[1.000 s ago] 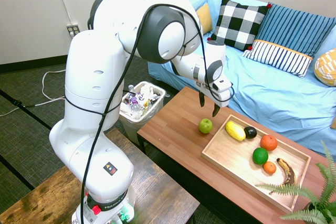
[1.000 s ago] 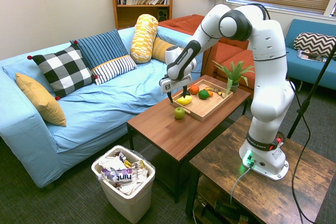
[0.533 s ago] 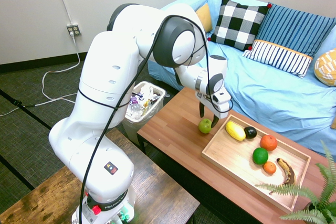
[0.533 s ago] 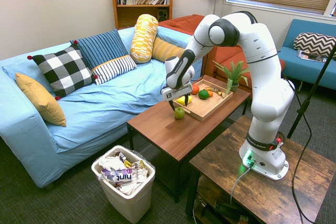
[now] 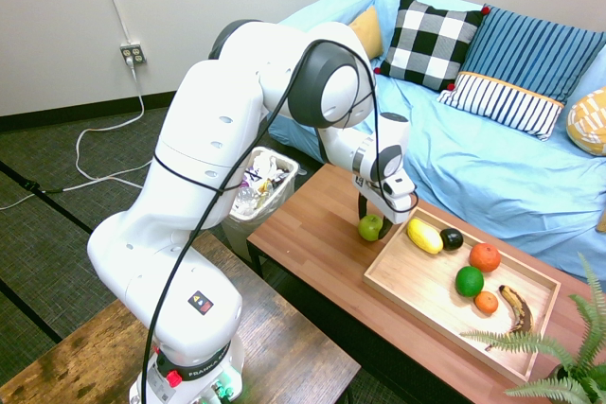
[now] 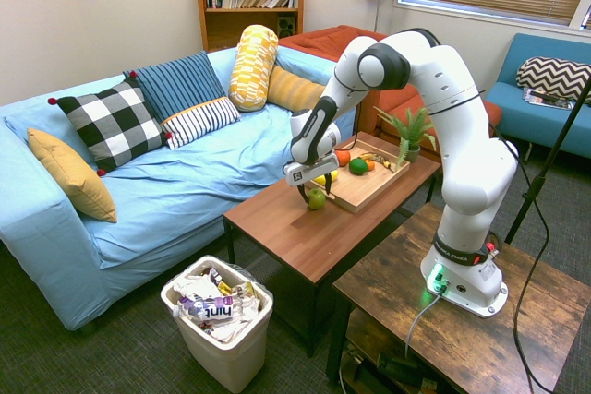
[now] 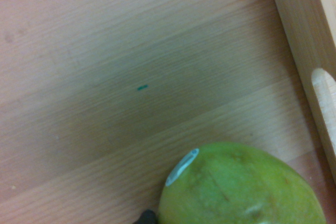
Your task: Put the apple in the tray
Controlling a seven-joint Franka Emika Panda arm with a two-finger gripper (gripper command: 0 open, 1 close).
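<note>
My gripper should close on the yellow-green apple, because my fingers reach down on either side of the apple, close over the reddish-brown table.
The yellow-green apple (image 5: 370, 227) sits on the reddish-brown tabletop, just off the near short end of the light-wood tray (image 5: 414, 297). My gripper (image 5: 371, 219) is down over the apple, open, with a finger on either side of it. From the other side, the apple (image 6: 316, 198) shows under the gripper (image 6: 314, 193), beside the tray (image 6: 366, 189). The wrist view shows the apple (image 7: 241, 187) close up, with the tray (image 7: 304, 45) rim alongside it.
The tray holds a yellow fruit (image 5: 424, 235), a dark avocado (image 5: 452, 238), two orange fruits (image 5: 484, 256), a deep-green fruit (image 5: 469, 280) and a browned banana (image 5: 516, 306). A potted fern (image 5: 559, 352) stands at the table's far corner. A blue sofa (image 5: 492, 163) runs behind; a full bin (image 5: 256, 182) stands beside the table.
The arm has lowered and swung in, bringing the open gripper from above the table down around the apple. The apple has not moved.
</note>
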